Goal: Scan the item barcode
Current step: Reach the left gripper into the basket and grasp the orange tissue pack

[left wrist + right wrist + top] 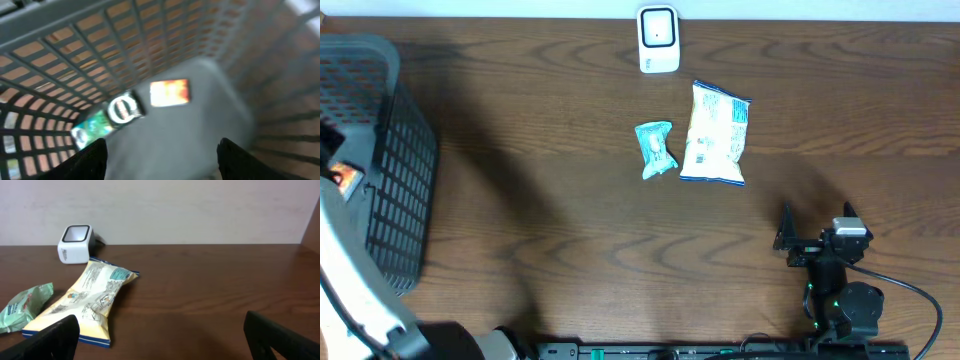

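My left gripper reaches the orange packet and pinches its near edge (347, 181) (170, 102) next. That leaves most of the orange packet's sides uncovered to scan the barcode.
The white barcode scanner (658, 40) stands at the table's far edge, also seen as a small white box (75, 243) in the right wrist view. A cream snack bag (716, 133) and a small teal packet (656, 149) lie flat just in front of it. My right gripper (817, 235) rests open near the front right, its jaws wide apart (162, 340), with the cream bag (87, 300) ahead to its left. My left gripper (162, 160) hangs open inside the basket above an orange packet (169, 93) and a green-and-black packet (107, 120), holding nothing.
The dark grey mesh basket (395, 170) fills the table's left end, and its lattice walls (75, 60) surround the left gripper. The white left arm (350, 270) reaches over the basket from the front. A pale wall lies behind the scanner.
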